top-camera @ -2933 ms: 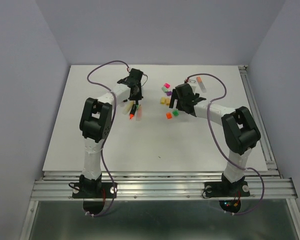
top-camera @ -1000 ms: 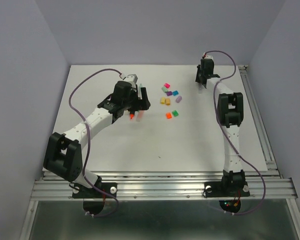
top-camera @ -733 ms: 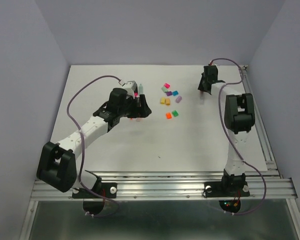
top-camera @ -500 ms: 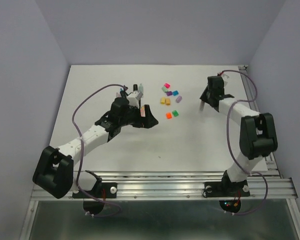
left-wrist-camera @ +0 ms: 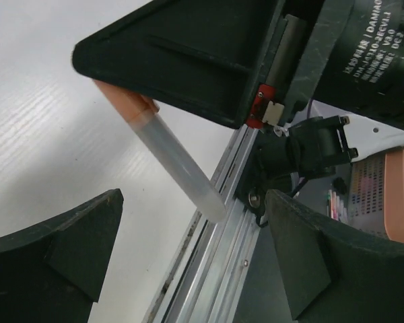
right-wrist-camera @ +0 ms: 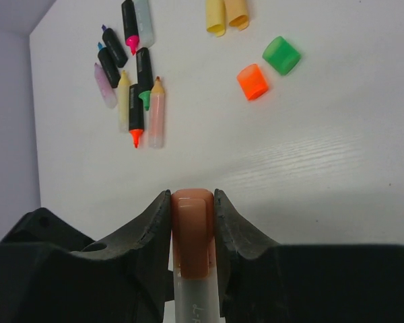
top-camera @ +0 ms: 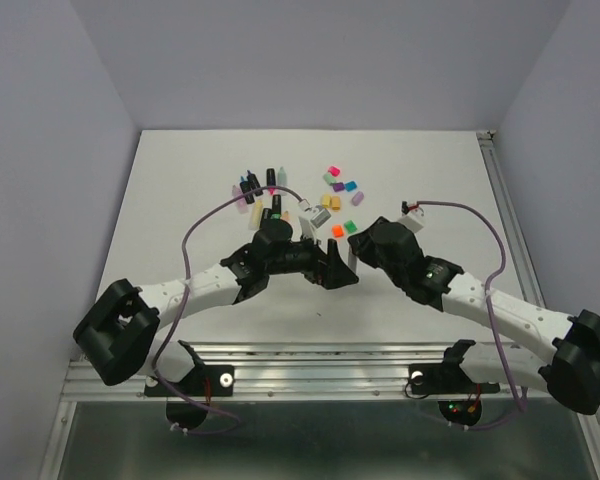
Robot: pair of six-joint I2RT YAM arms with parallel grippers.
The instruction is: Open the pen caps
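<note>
The pen needs to be pulled open, so my left gripper needs to grab it by its clear body [top-camera: 352, 259] next. The salmon cap is left to my right gripper.
My right gripper [right-wrist-camera: 192, 200] is shut on the salmon cap [right-wrist-camera: 192, 232] of a pen with a clear barrel [right-wrist-camera: 198, 306], over the near middle of the table. In the left wrist view that pen [left-wrist-camera: 172, 161] slants down out of the right gripper, and its bare end lies between the spread fingers of my open left gripper [left-wrist-camera: 193, 202], touching neither. From above, the left gripper [top-camera: 333, 270] and right gripper [top-camera: 353, 248] meet tip to tip. Several uncapped pens [top-camera: 257, 195] [right-wrist-camera: 136, 87] lie at the back left. Loose pen caps [top-camera: 340, 195] sit at the back centre, among them orange [right-wrist-camera: 252, 81] and green [right-wrist-camera: 281, 55].
The white table [top-camera: 180, 250] ends at an aluminium rail [top-camera: 320, 365] [left-wrist-camera: 232, 229] along its near edge, just below both grippers. Purple cables loop over both arms. Grey walls close off the left, back and right sides.
The right arm has swung from the far right corner to the near middle, carrying the pen. The left arm has left the pen cluster and come up to meet it.
</note>
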